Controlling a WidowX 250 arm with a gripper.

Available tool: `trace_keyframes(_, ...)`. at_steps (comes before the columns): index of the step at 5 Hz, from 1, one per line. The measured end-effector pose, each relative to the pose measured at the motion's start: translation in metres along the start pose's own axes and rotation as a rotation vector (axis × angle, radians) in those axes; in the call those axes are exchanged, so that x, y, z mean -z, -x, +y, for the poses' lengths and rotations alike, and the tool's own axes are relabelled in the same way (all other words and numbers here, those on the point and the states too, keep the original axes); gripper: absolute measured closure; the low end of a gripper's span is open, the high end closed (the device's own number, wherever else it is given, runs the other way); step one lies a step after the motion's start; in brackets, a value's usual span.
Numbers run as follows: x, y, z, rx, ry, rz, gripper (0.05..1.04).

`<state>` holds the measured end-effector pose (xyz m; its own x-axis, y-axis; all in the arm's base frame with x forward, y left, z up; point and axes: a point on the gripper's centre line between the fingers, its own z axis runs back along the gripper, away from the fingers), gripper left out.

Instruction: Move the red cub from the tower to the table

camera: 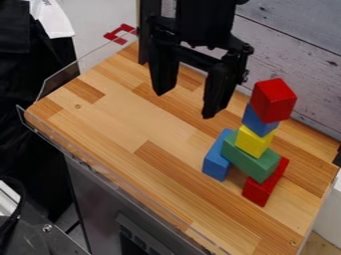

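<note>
My gripper is to grab the red cube (273, 101) by its opposite sides next, so the cube can go from the tower to the table.
My gripper (186, 105) hangs over the back middle of the wooden table (133, 144), its two fingers spread wide with nothing between them. To its right stands a tower. The red cube (273, 101) is on top, resting slightly turned on a small blue block (258, 121). Below that come a yellow block (254, 141) and a long green block (250, 157). The green block lies across a blue block (218, 158) on the left and a red block (265, 185) on the right.
Clear plastic edging (59, 84) runs along the table's left side. A whitish plank wall (293, 50) rises behind the table, close behind the tower. A red bracket (120, 33) sits at the back left corner. Bare wood lies left and in front of the tower.
</note>
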<state>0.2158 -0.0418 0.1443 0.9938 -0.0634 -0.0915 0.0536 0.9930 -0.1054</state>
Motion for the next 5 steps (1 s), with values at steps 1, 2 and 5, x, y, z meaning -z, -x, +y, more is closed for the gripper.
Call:
trace_keyframes(1,0.006,0.001,0.001,-0.006,-0.001,0.024,0.083)
trace_keyframes(2,-0.008,-0.003,-0.005,0.007,-0.032,0.007,0.083)
trace_keyframes(5,-0.036,-0.023,-0.040,0.158,-0.101,-0.064,0.083)
